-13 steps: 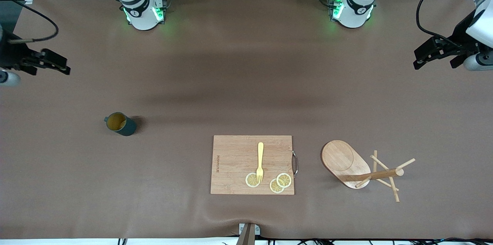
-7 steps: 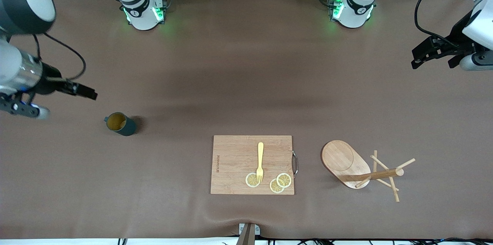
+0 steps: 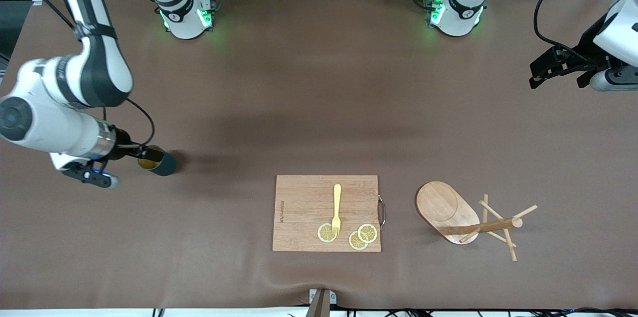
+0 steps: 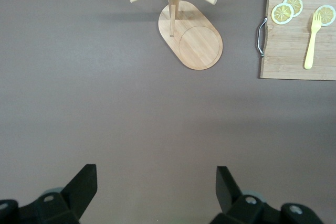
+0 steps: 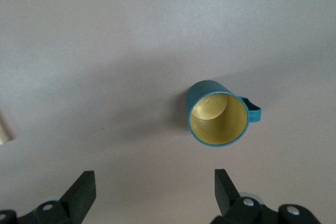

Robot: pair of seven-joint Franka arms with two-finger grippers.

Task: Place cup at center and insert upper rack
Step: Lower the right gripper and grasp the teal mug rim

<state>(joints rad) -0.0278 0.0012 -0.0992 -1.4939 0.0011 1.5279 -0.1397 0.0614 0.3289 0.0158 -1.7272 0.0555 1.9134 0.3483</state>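
My right gripper will reach the teal cup and grab it by its rim [image 5: 192, 128]. This leaves the teal cup's handle [image 5: 253, 109] free for the upper rack.
The cup [image 3: 158, 161] is a dark teal mug with a yellowish inside. It stands upright on the brown table toward the right arm's end, and also shows in the right wrist view [image 5: 218, 113] with its handle to one side. My right gripper [image 3: 141, 153] hangs well above the cup's rim, open and empty [image 5: 155, 188]. The upper rack [image 3: 445, 210], a light wooden mug tree, rests on its oval base toward the left arm's end, and also shows in the left wrist view [image 4: 191, 43]. My left gripper [image 3: 542, 72] is open and empty [image 4: 156, 184], high over the table's end.
A rectangular wooden cutting board [image 3: 304, 207] lies in the middle, nearer the front camera, with a yellow fork [image 3: 337, 209] and three lemon slices [image 3: 367, 233] on it and a metal handle [image 3: 382, 211] on the rack's side. Both arm bases stand along the table's top edge.
My right arm has swung in from the table's end and lowered, bringing its open gripper above the cup. My left gripper has shifted only slightly. Cup and rack have not moved.
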